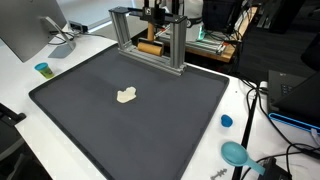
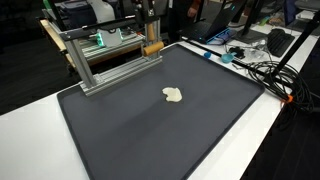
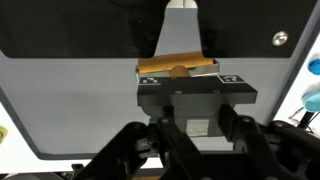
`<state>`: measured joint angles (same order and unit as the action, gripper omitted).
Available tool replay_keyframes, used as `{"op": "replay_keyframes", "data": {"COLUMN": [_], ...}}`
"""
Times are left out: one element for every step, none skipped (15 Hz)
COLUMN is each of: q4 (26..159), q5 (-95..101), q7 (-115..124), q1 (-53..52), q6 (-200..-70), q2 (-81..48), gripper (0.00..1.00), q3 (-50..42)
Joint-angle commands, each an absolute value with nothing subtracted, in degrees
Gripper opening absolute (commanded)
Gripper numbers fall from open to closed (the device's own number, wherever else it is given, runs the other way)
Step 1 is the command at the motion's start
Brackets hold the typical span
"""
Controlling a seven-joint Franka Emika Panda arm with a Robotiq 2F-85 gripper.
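Observation:
My gripper should move the wooden roll (image 3: 178, 69) about 7 cm back toward my base, toward the frame's dark bar (image 3: 90, 30), before it lets go, because the roll still hangs short of that bar.
My gripper (image 1: 151, 5) hangs at the top of an aluminium frame (image 1: 176, 45) at the far edge of a dark mat (image 1: 150, 125). It appears shut on a black block above a short wooden roll (image 1: 150, 47) (image 2: 151, 40), which hangs level below its fingers. Both exterior views show this, with the gripper directly over the roll (image 2: 152, 49) at the end of the frame (image 2: 100, 70). In the wrist view the wooden roll (image 3: 178, 69) shows just beyond the black fingers (image 3: 178, 78). A small white object (image 1: 126, 95) lies alone mid-mat, also seen in an exterior view (image 2: 173, 95).
The mat (image 2: 160, 135) lies on a white table. A yellow-green cup (image 1: 42, 69), a blue cap (image 1: 226, 121) and a teal scoop (image 1: 236, 153) stand off the mat. A monitor (image 1: 25, 30) stands at one corner. Cables (image 2: 262, 68) crowd one table edge.

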<state>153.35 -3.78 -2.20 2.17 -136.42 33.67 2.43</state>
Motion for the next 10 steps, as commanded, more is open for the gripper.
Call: {"op": "replay_keyframes", "data": {"q4": [154.9,155.1,155.4,155.5,155.4,155.3,155.1,154.8,154.7,154.6], "q5": [-1.8,-1.6,-1.2,-0.6,0.0,0.6,0.8,1.1,1.2,1.4], "q7": [1.7,2.5,3.9,5.2,6.4,7.6,8.2,8.7,8.7,9.1], "q1": [2.2,2.2,2.5,2.8,3.1,3.4,3.3,3.3,3.0,3.0], "q6": [-135.5,-135.1,-134.8,-134.2,-133.4,-132.5,-131.2,-129.6,-128.1,-127.1], "q2": [37.2,38.0,39.0,39.9,40.4,41.2,42.1,42.8,43.3,43.9], "gripper": [0.21,0.21,0.21,0.21,0.21,0.21,0.21,0.21,0.21,0.21], "q3": [2.9,3.2,3.7,4.3,4.8,5.2,5.2,5.3,5.3,5.5]}}
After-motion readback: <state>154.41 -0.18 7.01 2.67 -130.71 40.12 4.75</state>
